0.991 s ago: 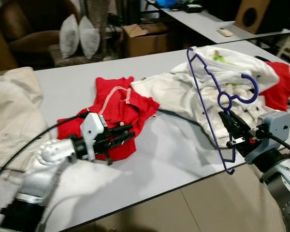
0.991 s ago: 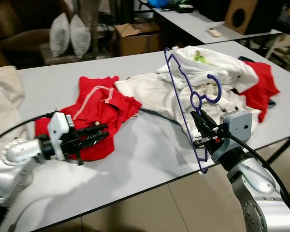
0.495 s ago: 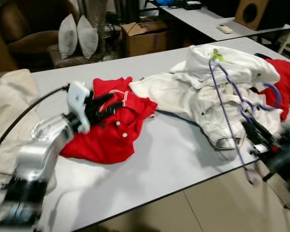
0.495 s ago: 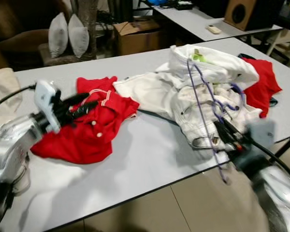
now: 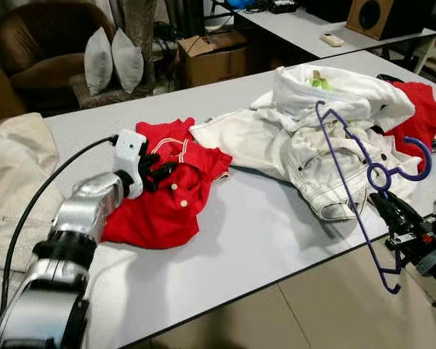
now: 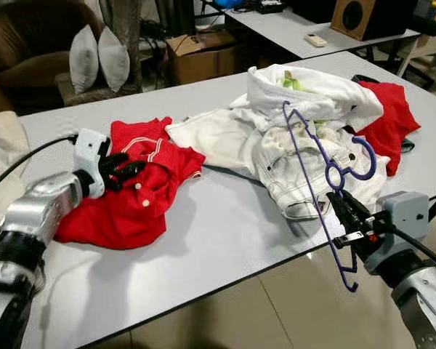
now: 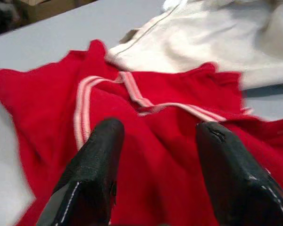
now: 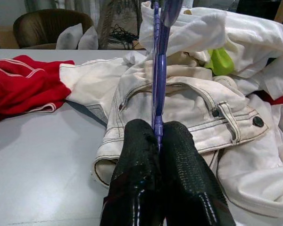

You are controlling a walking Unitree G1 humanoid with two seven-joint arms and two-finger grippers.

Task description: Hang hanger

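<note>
The red shirt will get the purple hanger point(image 5: 346, 175) inside it, so my left gripper will next grab the shirt by its striped collar.
A purple plastic hanger point(image 5: 346, 175) stands upright off the table's front right edge, hook point(image 5: 407, 165) uppermost. My right gripper point(image 5: 391, 216) is shut on its frame just below the hook; in the right wrist view the fingers point(image 8: 137, 155) pinch the purple bar point(image 8: 158, 70). My left gripper point(image 5: 160, 173) is open and hovers low over a crumpled red shirt point(image 5: 167, 200) at the table's left; the left wrist view has its black fingers point(image 7: 92, 169) spread above the striped collar point(image 7: 132, 92). Nothing is between them.
A heap of white clothes point(image 5: 312, 134) lies mid-right on the grey table point(image 5: 247, 240), with another red garment point(image 5: 424, 109) behind it and beige cloth point(image 5: 14, 163) at the left. Behind stand a cardboard box point(image 5: 211, 52), an armchair with pillows point(image 5: 112, 58), and a second table point(image 5: 312, 25).
The camera has shifted. My left gripper has moved from the red shirt's near edge up over its collar. My right gripper has carried the hanger right and lower, toward the table's edge.
</note>
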